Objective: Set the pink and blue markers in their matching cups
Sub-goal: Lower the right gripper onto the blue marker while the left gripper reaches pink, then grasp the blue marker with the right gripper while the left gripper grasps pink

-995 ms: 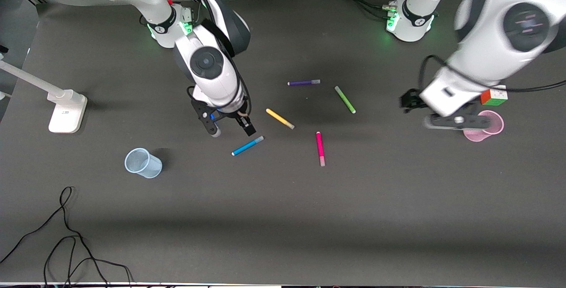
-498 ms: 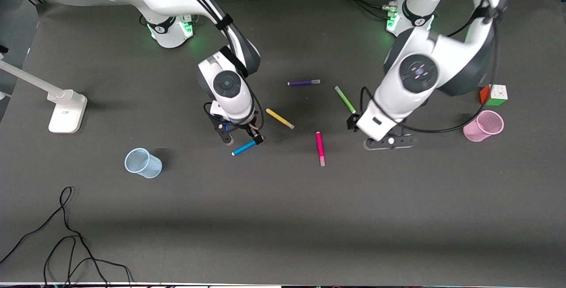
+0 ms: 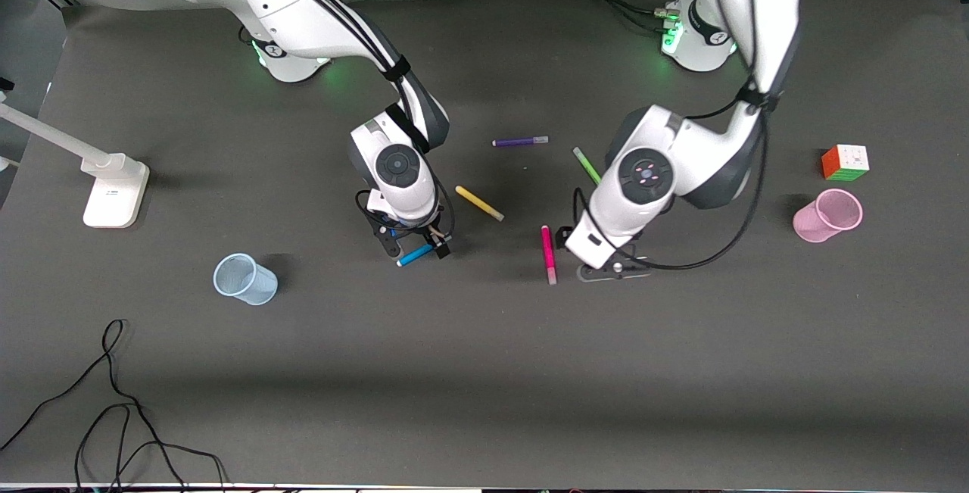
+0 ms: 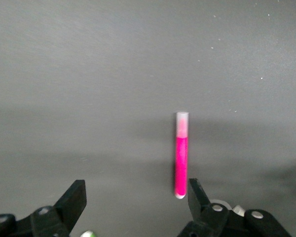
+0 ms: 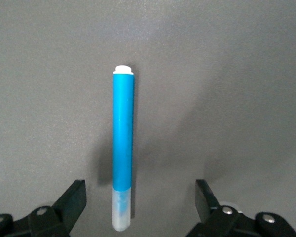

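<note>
In the right wrist view the blue marker's cap end (image 5: 122, 203) lies between my fingers, and closing my right gripper would catch the marker, so it is time to close now.
The blue marker (image 3: 412, 255) lies flat on the table. My right gripper (image 3: 416, 248) is open and low over it. In the right wrist view the blue marker (image 5: 123, 148) has its greyish cap end between the open fingers (image 5: 75, 195), touching neither. The pink marker (image 3: 547, 253) lies flat near the middle of the table. My left gripper (image 3: 612, 272) is open and high beside it. In the left wrist view the pink marker (image 4: 181, 154) ends just inside one finger (image 4: 195, 191). The pale blue cup (image 3: 244, 279) stands upright toward the right arm's end. The pale pink cup (image 3: 827, 215) stands upright toward the left arm's end.
A yellow pen (image 3: 478, 203), a green pen (image 3: 584, 162) and a purple pen (image 3: 519, 141) lie farther from the front camera than the two markers. A puzzle cube (image 3: 845, 162) sits by the pink cup. A white lamp base (image 3: 113, 190) and black cables (image 3: 113, 402) are at the right arm's end.
The right gripper has moved down over the blue marker. The left arm has swung from over the pink cup to beside the pink marker and lowered. The markers and cups have not moved.
</note>
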Robot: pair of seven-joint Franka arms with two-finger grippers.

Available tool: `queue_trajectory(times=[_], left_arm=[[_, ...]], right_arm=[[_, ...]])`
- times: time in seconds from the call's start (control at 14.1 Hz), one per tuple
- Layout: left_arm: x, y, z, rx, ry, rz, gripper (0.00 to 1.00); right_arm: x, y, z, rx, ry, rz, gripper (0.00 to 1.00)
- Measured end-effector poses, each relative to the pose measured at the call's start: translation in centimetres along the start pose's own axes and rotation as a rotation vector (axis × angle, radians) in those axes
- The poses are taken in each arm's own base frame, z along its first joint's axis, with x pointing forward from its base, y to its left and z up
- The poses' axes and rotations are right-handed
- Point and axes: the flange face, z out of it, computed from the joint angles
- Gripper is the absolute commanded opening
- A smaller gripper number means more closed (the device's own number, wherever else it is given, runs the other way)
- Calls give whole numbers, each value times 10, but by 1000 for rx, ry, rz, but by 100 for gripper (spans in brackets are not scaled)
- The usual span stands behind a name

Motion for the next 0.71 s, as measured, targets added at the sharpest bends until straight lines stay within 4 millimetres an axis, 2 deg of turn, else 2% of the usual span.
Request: queue_trajectory(times=[0.14,0.36,0.71], left_arm=[[-5,11,25,-2,-5,-6,86],[-10,19,53,1,-16,5,86],[-15,28,97,-21,-3,15,86]], right_arm=[[1,0,4,4,2,1,87],[1,-1,6,9,2,1,58],[1,-1,6,11,2,0,33]])
